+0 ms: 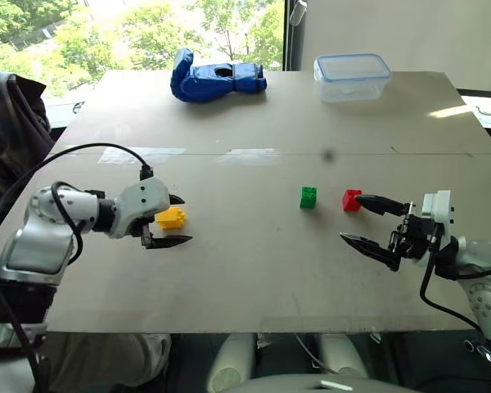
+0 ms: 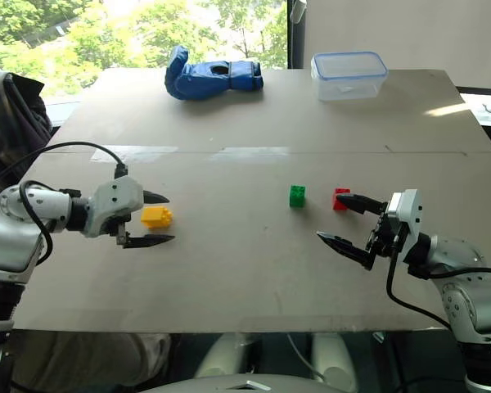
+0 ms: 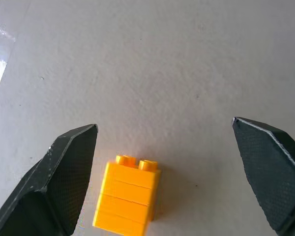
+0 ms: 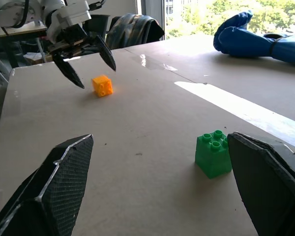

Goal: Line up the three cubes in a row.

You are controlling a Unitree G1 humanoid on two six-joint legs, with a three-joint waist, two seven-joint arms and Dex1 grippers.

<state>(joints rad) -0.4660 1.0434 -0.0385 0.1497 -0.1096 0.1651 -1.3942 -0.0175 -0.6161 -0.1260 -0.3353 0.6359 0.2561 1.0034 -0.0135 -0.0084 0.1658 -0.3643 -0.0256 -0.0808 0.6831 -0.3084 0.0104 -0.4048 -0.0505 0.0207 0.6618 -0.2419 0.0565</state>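
My left gripper's fingers are above the yellow cube point(image 1: 171, 217) and would miss it if they closed now, so they need to go about 3 cm across, toward the cube, and about 2 cm lower first and then close on it.
Three cubes lie on the tan table point(image 1: 254, 270). The yellow cube point(image 1: 171, 217) rests on its side at the left, lower than the spread fingers of my left gripper point(image 1: 182, 219), which is open and not touching it. In the left wrist view the yellow cube point(image 3: 128, 196) sits near one finger point(image 3: 64, 167). The green cube point(image 1: 308, 197) and the red cube point(image 1: 352, 200) stand upright close together at the right. My right gripper point(image 1: 351, 218) is open and empty, and its far fingertip ends right beside the red cube. The green cube point(image 4: 214, 153) shows by one finger of the right gripper.
A blue glove point(image 1: 215, 78) lies at the table's far edge. To its right stands a clear plastic container point(image 1: 352, 76) with a blue-rimmed lid. A strip of clear tape point(image 1: 139, 153) crosses the table's middle. A wide bare stretch separates the yellow cube from the green one.
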